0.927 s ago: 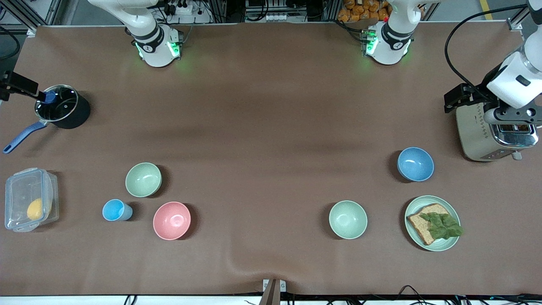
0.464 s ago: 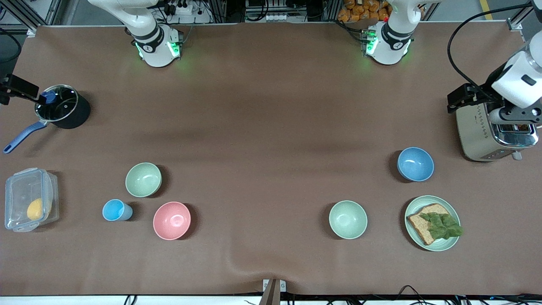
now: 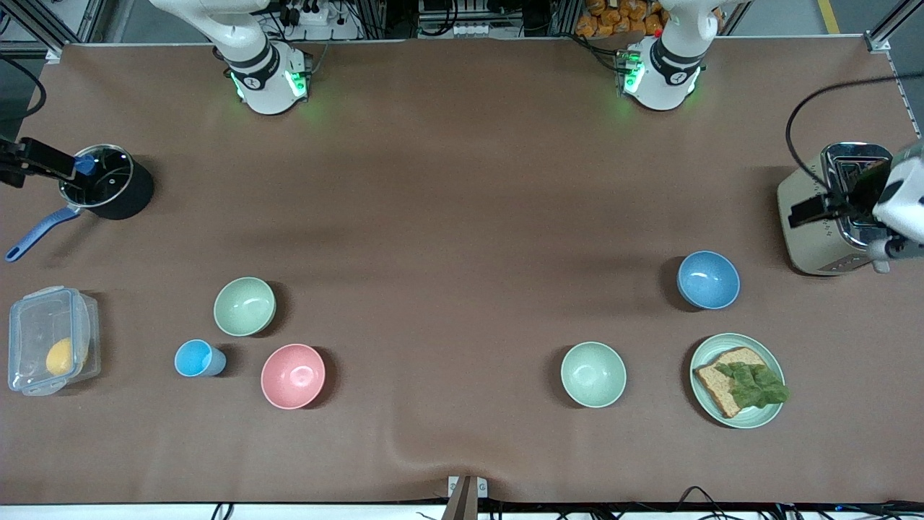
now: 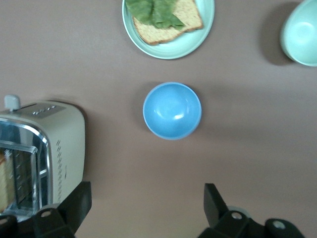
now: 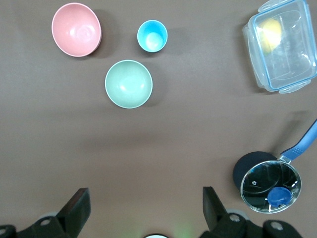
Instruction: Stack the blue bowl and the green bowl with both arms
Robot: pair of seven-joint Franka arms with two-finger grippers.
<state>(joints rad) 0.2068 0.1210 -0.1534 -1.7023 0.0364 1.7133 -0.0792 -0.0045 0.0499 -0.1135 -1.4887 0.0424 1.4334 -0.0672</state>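
My left gripper should next pick up the blue bowl by its rim (image 3: 738, 282), so it can be stacked with the green bowl.
The blue bowl (image 3: 708, 279) (image 4: 172, 110) stands upright toward the left arm's end of the table, beside the toaster. The sage green bowl (image 3: 245, 306) (image 5: 129, 84) stands upright toward the right arm's end, next to a pink bowl and a small cup. My left gripper (image 3: 823, 209) (image 4: 147, 208) hangs open and empty, high over the toaster. My right gripper (image 3: 40, 160) (image 5: 146, 210) hangs open and empty, high beside the black pot. Both bowls are empty and lie well apart from both grippers.
A paler mint bowl (image 3: 593, 374) and a plate with bread and lettuce (image 3: 774, 412) lie nearer the front camera than the blue bowl. The toaster (image 3: 808, 238), pink bowl (image 3: 292, 375), light-blue cup (image 3: 195, 358), lidded pot (image 3: 108, 184) and a clear box with a lemon (image 3: 43, 343) also stand here.
The left arm has swung over the toaster, toward the front camera's side. The right gripper has shifted slightly by the pot. Nothing on the table has moved.
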